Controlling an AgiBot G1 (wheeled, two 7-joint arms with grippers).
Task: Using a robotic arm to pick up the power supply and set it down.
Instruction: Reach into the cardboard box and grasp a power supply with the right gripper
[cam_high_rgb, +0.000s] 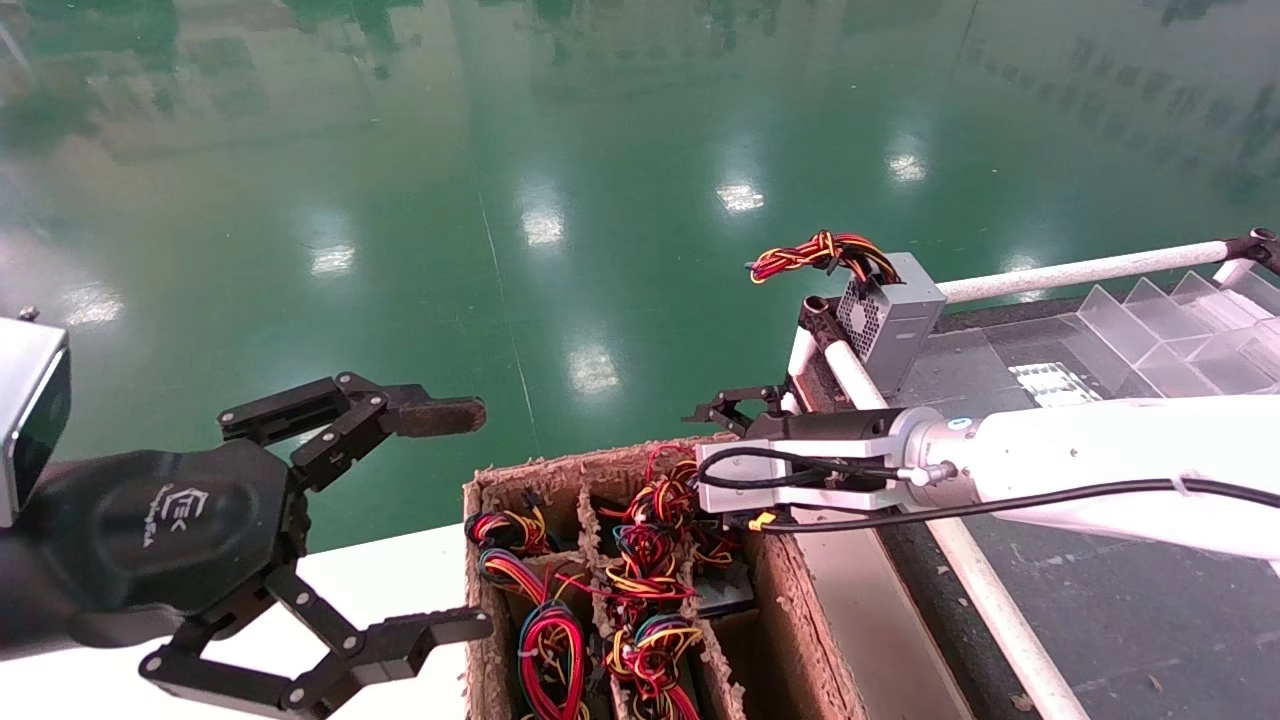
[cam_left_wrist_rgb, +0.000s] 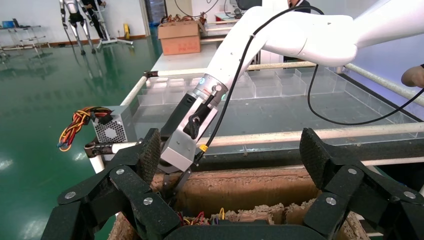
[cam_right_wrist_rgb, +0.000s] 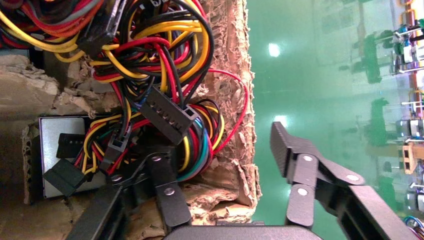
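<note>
My right gripper needs to pick up the power supply (cam_right_wrist_rgb: 62, 150) by its looped wire bundle (cam_right_wrist_rgb: 200, 135) next. Then it can set the power supply down on the dark table.
The power supply (cam_right_wrist_rgb: 62, 150) lies in the far corner cell of a cardboard box (cam_high_rgb: 478, 600). It is a grey metal box under a loose loop of red, yellow, black and blue wires (cam_right_wrist_rgb: 160, 65) with black connectors. My right gripper (cam_right_wrist_rgb: 217, 150) is open and straddles the box's torn wall: one finger is down among the wires, the other hangs outside over the green floor. From the head view the right gripper (cam_high_rgb: 724, 448) sits over that corner, above the wire loop (cam_high_rgb: 655, 505). My left gripper (cam_high_rgb: 450, 520) hovers open and empty beside the box.
More wire bundles (cam_high_rgb: 545, 640) fill most of the box's other cells, but the near right one is empty. A similar grey box with a tight braided wire tail (cam_high_rgb: 893, 318) stands on the dark table's corner by the white rail (cam_high_rgb: 1080, 270). Clear plastic dividers (cam_high_rgb: 1150, 320) sit behind it. A white surface (cam_high_rgb: 400, 570) lies under the left gripper.
</note>
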